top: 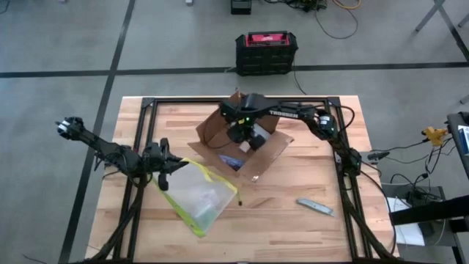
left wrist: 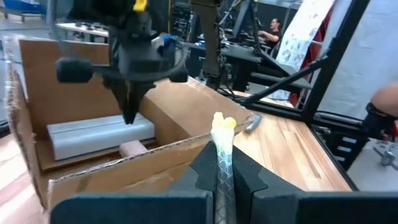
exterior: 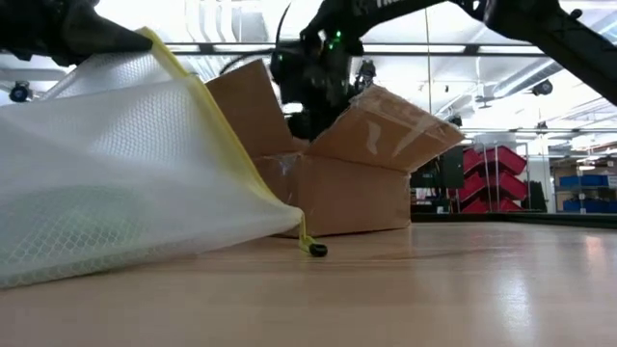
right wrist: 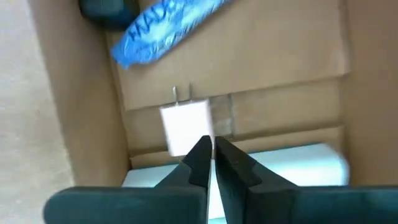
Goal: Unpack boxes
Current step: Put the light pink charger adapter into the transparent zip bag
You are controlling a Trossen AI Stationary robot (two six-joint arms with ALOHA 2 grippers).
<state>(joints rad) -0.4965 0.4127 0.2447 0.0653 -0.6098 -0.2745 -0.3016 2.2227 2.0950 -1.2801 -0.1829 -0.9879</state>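
My right gripper is closed above the white plug block (right wrist: pixel 185 127). I will open it again next, then lower it into the brown carton (right wrist: pixel 286 62) to close on the block.
The brown cardboard carton (top: pixel 245 147) stands open mid-table, flaps spread; the low view shows it too (exterior: pixel 337 193). Inside lie a blue packet (right wrist: pixel 165 28), a white plug block (right wrist: pixel 185 127) and a long white piece (left wrist: pixel 99 135). My right gripper (top: pixel 242 136) points down into the carton, shut, with its tips (right wrist: pixel 211 149) at the white block's edge. My left gripper (top: pixel 167 167) is left of the carton, shut on the clear pouch (top: pixel 199 198) with the yellow-green edge. The pouch's lower end rests on the table. My left gripper pinches the pouch's yellow-green edge (left wrist: pixel 222 146) between its two fingers, near an upper corner. That corner is raised (exterior: pixel 145 43) and the pouch slopes down to the table, where its zipper pull (exterior: pixel 316 250) lies. My right gripper: I cannot tell whether its tips touch the white block.
A grey utility knife (top: pixel 315 207) lies on the table near the right front. A black-and-red case (top: pixel 266 51) sits on the floor beyond the far edge. A black frame (top: pixel 146 110) runs around the table. People (left wrist: pixel 273 28) are in the room behind.
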